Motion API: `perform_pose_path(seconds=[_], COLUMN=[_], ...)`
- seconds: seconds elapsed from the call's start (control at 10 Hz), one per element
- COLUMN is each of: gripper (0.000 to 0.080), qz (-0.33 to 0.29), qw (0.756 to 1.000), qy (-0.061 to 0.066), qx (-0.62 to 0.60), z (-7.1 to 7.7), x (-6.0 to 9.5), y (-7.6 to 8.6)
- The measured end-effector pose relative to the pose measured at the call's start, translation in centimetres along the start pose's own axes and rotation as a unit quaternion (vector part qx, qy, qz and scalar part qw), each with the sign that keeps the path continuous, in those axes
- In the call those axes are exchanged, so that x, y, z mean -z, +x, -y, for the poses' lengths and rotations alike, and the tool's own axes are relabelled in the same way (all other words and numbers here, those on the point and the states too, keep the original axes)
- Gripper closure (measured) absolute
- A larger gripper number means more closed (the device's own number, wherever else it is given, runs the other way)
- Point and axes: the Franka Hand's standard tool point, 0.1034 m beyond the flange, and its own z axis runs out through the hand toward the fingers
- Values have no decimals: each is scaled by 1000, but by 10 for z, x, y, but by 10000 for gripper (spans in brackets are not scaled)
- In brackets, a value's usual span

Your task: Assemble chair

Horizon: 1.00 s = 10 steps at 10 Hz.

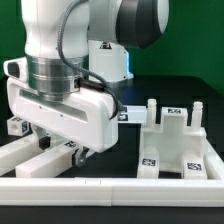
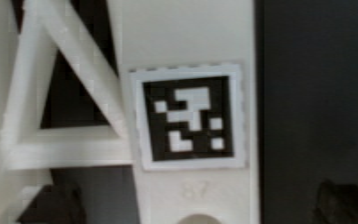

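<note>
Next, my gripper grabs the X-braced frame by its white bar (image 2: 194, 60) with the square tag (image 2: 194, 118), to fit it onto the chair.
My gripper (image 1: 62, 148) hangs low over the chair parts at the exterior view's left, among white posts (image 1: 28, 158) lying on the black table. In the wrist view it (image 2: 197, 206) is open. Its dark fingers (image 2: 60, 205) stand on either side of a white bar (image 2: 194, 60) that carries a square tag (image 2: 194, 118), with dark gaps between bar and fingers. This bar belongs to the X-braced frame (image 2: 60, 90). A blocky white chair panel (image 1: 175, 140) with several tags stands at the exterior view's right, apart from the gripper.
The long low white rail (image 1: 110, 186) runs along the front edge of the table. A white tagged piece (image 1: 128, 114) lies behind the arm near the middle. The big white arm fills the upper left of the exterior view.
</note>
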Motion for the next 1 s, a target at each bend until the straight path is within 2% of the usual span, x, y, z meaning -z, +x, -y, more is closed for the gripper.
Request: perform_pose_path(seconds=[0.2, 0.3, 0.4, 0.5, 0.6, 0.8, 0.9, 1.0], gripper=[150, 271, 271, 411, 518, 518, 518, 518], qz=[-10, -18, -18, -18, -18, -15, 11, 25], qw=[1000, 1000, 1000, 1000, 1000, 1000, 1000, 1000], qy=[0, 3, 2, 2, 3, 3, 9, 17], qx=[-3, -6, -6, -6, -7, -2, 5, 8], z=[3, 6, 5, 5, 5, 3, -5, -7], x=[-6, -7, -7, -7, -7, -5, 12, 28], y=[1, 1, 1, 1, 2, 3, 3, 2])
